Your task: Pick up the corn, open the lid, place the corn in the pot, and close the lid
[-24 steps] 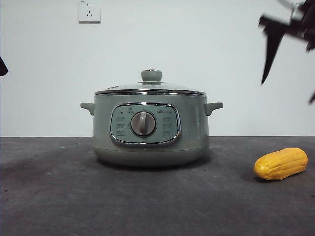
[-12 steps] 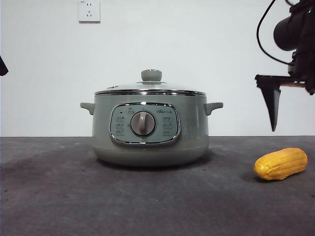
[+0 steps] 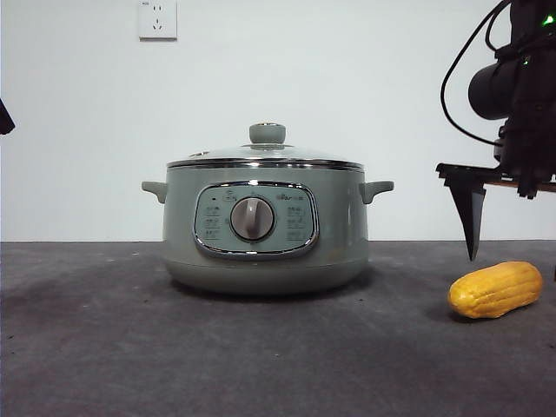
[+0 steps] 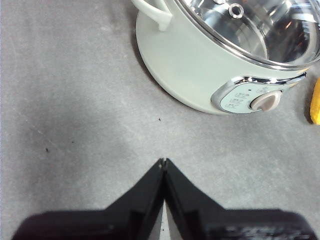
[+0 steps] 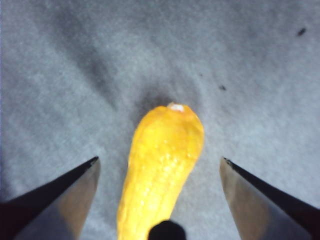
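Observation:
The right gripper grabs the yellow corn around its plump body [image 3: 494,289] next, to get the corn into the pot [image 3: 265,230].
The corn [image 3: 496,289] lies on the dark table at the right, apart from the pot [image 3: 265,230]. The lid [image 3: 267,155] sits shut on the pot, its green knob [image 3: 268,133] on top. My right gripper [image 5: 159,159] hangs open just above the corn [image 5: 162,165], one jaw on each side of it and neither touching. One of its fingers [image 3: 470,217] points down left of the corn. My left gripper [image 4: 163,161] is shut on nothing, above bare table beside the pot [image 4: 190,65]. The left wrist view also shows the lid [image 4: 260,25] and an edge of the corn [image 4: 315,102].
A wall socket [image 3: 157,19] is high on the white wall behind. The left arm shows only as a black tip [image 3: 4,117] at the side edge of the front view. The grey table [image 3: 104,347] stretches in front of the pot.
The right arm has come down and swung level over the corn, its jaw tip now close to the cob. The pot, lid, corn and left arm have not moved.

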Robot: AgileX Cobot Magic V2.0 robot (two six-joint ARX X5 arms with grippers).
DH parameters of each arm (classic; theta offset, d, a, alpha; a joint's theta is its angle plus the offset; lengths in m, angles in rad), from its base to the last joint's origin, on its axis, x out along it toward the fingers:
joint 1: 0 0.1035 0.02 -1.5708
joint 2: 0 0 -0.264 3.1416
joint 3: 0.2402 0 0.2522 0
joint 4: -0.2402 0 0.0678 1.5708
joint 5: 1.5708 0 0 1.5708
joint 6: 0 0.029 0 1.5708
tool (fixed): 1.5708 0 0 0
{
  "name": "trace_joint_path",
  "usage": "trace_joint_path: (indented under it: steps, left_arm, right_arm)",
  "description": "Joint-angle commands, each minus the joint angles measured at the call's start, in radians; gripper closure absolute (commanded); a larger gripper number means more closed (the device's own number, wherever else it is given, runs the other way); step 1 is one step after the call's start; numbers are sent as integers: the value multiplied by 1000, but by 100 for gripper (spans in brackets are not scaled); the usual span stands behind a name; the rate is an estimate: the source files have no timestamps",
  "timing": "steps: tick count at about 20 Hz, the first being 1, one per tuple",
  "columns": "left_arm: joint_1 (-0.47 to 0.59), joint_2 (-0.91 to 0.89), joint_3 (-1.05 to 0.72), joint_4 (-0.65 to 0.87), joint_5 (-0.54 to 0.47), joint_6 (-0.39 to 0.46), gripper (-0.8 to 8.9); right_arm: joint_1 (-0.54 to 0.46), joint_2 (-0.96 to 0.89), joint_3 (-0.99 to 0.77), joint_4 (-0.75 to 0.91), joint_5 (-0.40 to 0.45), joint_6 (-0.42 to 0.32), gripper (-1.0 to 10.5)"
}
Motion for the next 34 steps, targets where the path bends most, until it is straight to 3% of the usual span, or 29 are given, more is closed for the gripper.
trace_joint_path:
  steps: [1, 5, 7, 10, 12, 14, 18, 22, 25, 26, 29, 30, 33, 34]
  left_arm:
    - [-3, 2, 4, -1, 4, 18, 818]
    - [-3, 2, 4, -10, 4, 18, 818]
    - [-3, 2, 4, -20, 4, 19, 818]
    - [-3, 2, 4, -23, 4, 19, 818]
    - [-3, 2, 4, -23, 4, 19, 818]
    - [-3, 2, 7, -21, 4, 18, 818]
    - [-9, 16, 93, -47, 5, 18, 818]
    - [-47, 147, 328, -156, 5, 19, 817]
    - [-105, 317, 563, -264, 4, 31, 812]
    - [-128, 384, 654, -303, 3, 31, 794]
    - [-191, 599, 942, -406, -7, 31, 442]
    - [-209, 671, 1037, -441, -8, 30, 374]
    - [-258, 871, 1303, -574, -9, 37, 236]
    - [-274, 930, 1378, -605, -14, 37, 234]
  right_arm:
    - [3, 40, 0, -2, 2, -2, 542]
    - [17, 72, 0, 0, 4, -21, 570]
    - [21, 83, -1, -5, -7, -59, 776]
    - [21, 90, 0, -32, -6, -124, 961]
    - [19, 85, 0, -31, -4, -144, 958]
    - [19, 61, 5, -34, -4, -211, 958]
    - [20, -45, 47, -120, -4, -427, 958]
    - [21, -236, 75, -229, -5, -600, 958]
    - [21, -394, 76, -255, -4, -629, 958]
    - [21, -444, 76, -259, -4, -629, 958]
    - [21, -560, 76, -266, -4, -625, 958]
    - [21, -588, 76, -277, -4, -625, 958]
    - [21, -643, 76, -327, -4, -626, 958]
    - [21, -653, 76, -340, -4, -626, 958]
